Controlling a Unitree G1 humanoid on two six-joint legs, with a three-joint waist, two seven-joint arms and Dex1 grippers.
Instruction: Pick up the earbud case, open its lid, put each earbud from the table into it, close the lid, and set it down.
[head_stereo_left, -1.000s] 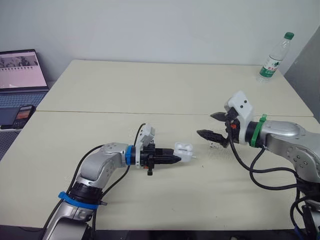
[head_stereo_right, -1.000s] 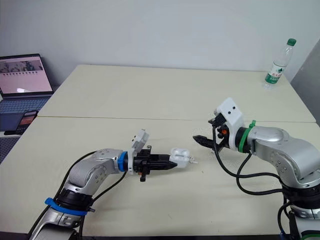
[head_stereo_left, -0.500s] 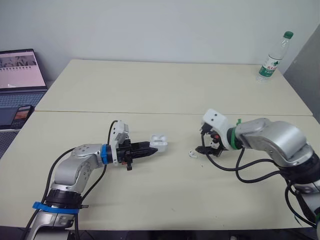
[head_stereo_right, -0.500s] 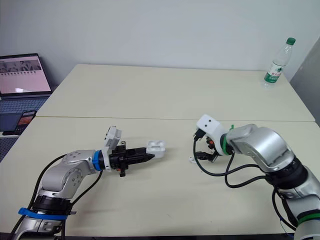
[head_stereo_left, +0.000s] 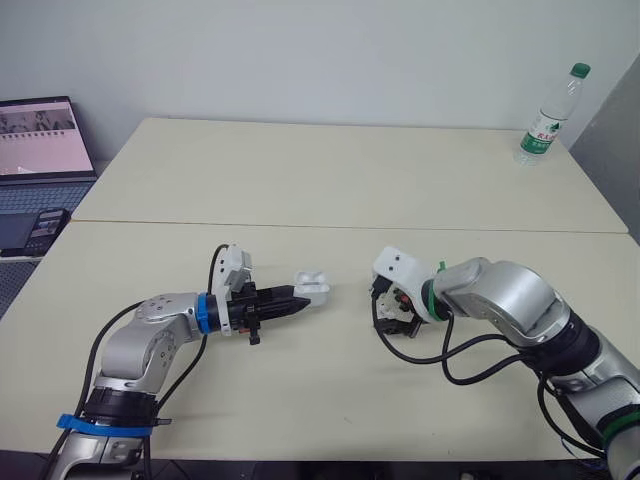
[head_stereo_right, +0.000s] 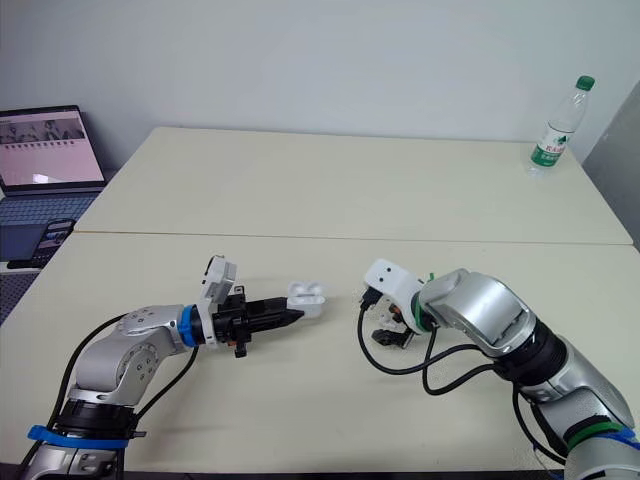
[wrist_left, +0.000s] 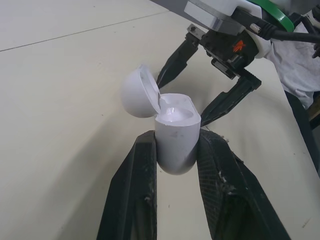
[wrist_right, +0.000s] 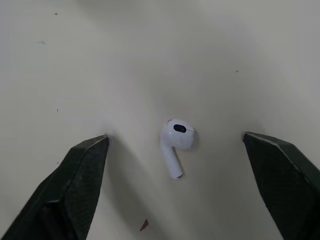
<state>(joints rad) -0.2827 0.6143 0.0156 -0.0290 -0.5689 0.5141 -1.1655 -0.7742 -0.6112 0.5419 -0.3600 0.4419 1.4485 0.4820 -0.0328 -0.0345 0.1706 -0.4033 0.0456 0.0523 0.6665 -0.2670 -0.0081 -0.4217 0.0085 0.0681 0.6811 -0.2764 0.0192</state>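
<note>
The white earbud needs to go into the open case, so my right gripper should grab it by its rounded head (wrist_right: 181, 137) next.
My left gripper (head_stereo_left: 298, 298) is shut on the white earbud case (head_stereo_left: 312, 286), held just above the table with its lid (wrist_left: 140, 92) flipped open. The open well (wrist_left: 175, 107) looks glossy white; I cannot tell whether an earbud sits in it. One white earbud (wrist_right: 176, 140) lies flat on the cream table (head_stereo_left: 320, 390), stem down in the right wrist view. My right gripper (head_stereo_left: 388, 318) hovers open directly over it, one finger on each side and neither touching. Its black fingers (wrist_left: 230, 97) stand right behind the case.
A water bottle (head_stereo_left: 548, 112) stands at the far right corner of the table. A laptop (head_stereo_left: 40, 140) and a phone (head_stereo_left: 45, 230) sit on a lower surface to the left. A seam (head_stereo_left: 200, 224) runs across the table.
My left gripper drew the open case back to the left. The right gripper came down and leftward from a raised pose, and now straddles the earbud on the table.
</note>
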